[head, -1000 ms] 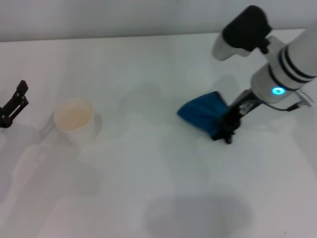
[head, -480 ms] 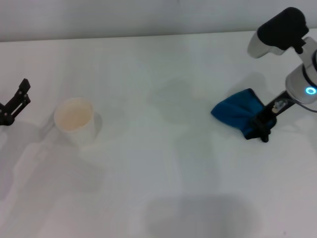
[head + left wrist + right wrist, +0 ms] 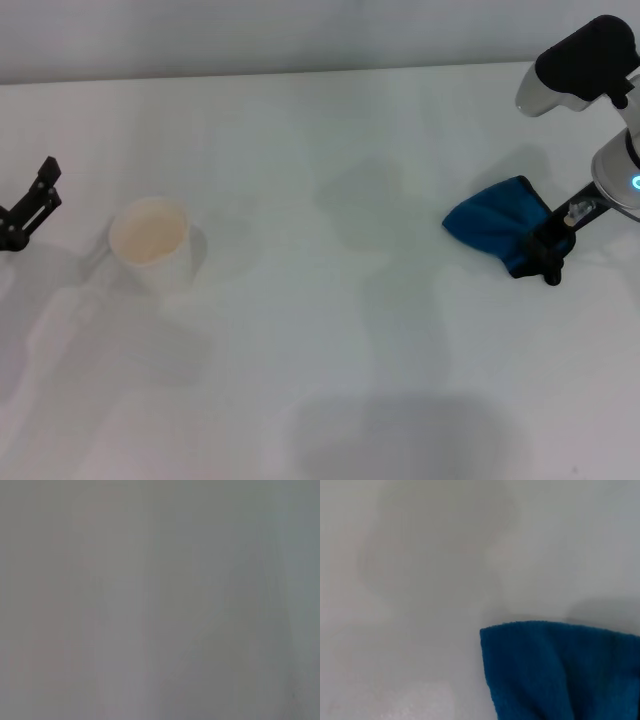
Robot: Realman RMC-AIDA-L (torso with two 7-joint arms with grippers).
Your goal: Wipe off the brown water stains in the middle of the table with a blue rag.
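The blue rag is on the white table; my right gripper should open its fingers.
The blue rag point(image 3: 495, 230) lies bunched on the white table point(image 3: 320, 350) at the right side. My right gripper point(image 3: 545, 257) is shut on the rag's near right end, low over the tabletop. The right wrist view shows a corner of the blue rag point(image 3: 560, 672) against the bare table point(image 3: 420, 580). No brown water stains show in any view; the middle of the table shows only pale grey shadows. My left gripper point(image 3: 27, 208) is parked at the far left edge, open and holding nothing. The left wrist view is plain grey.
A white paper cup point(image 3: 151, 243) with a tan inside stands upright at the left, between the left gripper and the table's middle. The table's far edge runs along the top of the head view.
My right gripper has dragged the blue rag from the middle right of the table toward the right edge. The left arm and the cup have stayed put.
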